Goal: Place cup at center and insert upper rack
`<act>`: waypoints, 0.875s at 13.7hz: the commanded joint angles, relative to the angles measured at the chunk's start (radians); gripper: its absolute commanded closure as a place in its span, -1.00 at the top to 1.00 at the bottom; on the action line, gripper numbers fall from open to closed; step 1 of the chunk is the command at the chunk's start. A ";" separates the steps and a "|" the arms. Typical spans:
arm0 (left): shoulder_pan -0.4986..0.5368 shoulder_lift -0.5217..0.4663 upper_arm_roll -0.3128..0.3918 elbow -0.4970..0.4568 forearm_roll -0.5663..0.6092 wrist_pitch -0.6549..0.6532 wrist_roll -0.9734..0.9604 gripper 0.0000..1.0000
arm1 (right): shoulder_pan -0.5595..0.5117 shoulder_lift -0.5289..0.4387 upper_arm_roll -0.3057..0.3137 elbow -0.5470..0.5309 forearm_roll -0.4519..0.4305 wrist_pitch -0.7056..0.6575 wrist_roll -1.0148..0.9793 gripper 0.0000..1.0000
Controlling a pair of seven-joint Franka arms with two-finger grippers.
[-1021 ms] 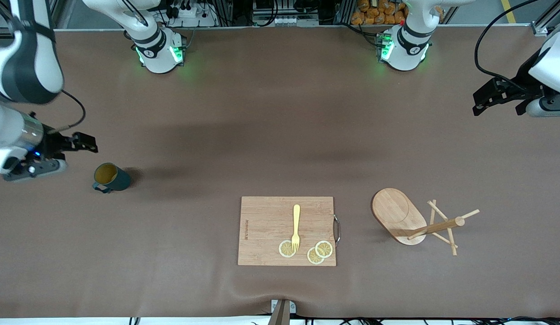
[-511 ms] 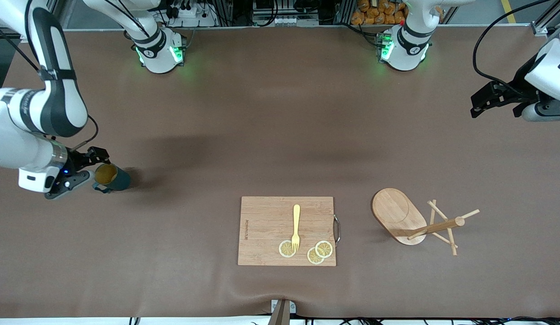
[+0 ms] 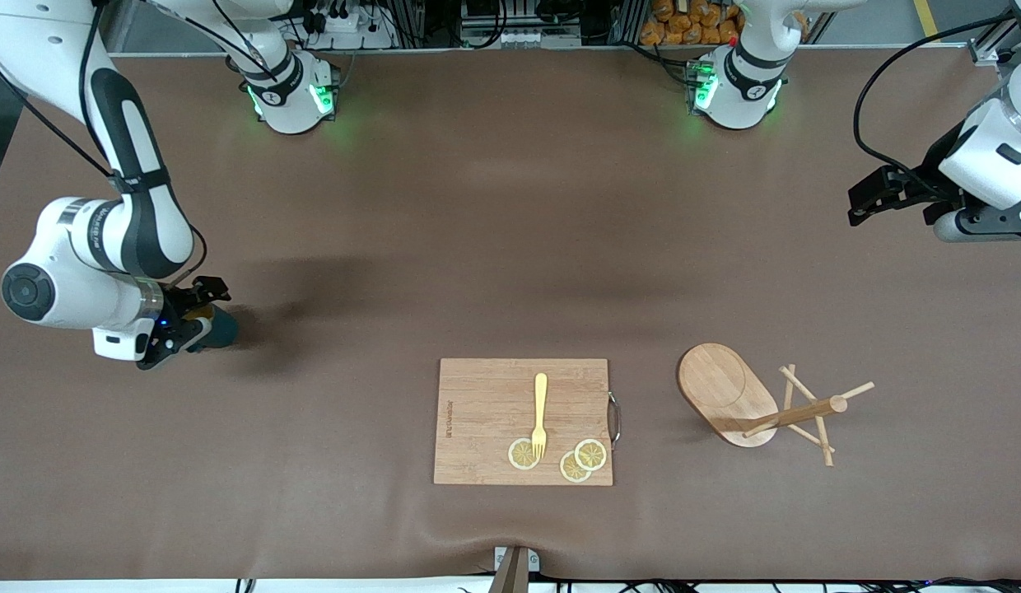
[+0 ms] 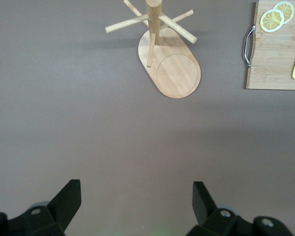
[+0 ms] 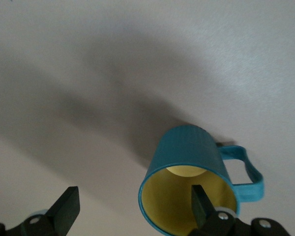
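The right gripper will next hold the cup by its rim opposite the handle, so the cup's handle stays free to go onto the upper rack.
The dark teal cup stands upright near the right arm's end of the table, mostly covered by my right gripper. In the right wrist view the cup shows its yellowish inside and loop handle. My right gripper is open around the cup's rim, with one finger inside the mouth and the other outside. The wooden mug tree stands on its oval base toward the left arm's end and also shows in the left wrist view. My left gripper is open and empty in the air.
A rectangular wooden cutting board with a metal handle lies between cup and mug tree, nearer the front camera. It carries a yellow fork and lemon slices. Its edge shows in the left wrist view.
My right gripper has moved from beside the cup to over it and lowered, so one finger now sits in its mouth. The left gripper has drifted slightly. The cup has not moved.
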 commanded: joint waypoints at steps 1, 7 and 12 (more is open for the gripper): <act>0.004 -0.002 -0.002 0.001 -0.009 -0.012 0.008 1.00 | -0.028 -0.010 0.013 -0.037 0.027 0.008 -0.032 1.00; 0.003 0.004 -0.002 0.001 -0.009 -0.010 0.008 1.00 | -0.032 0.013 0.012 -0.050 0.035 0.016 -0.055 0.80; 0.003 0.004 -0.002 0.001 -0.009 -0.010 0.008 1.00 | -0.030 0.022 0.012 -0.048 0.035 0.061 -0.088 -0.17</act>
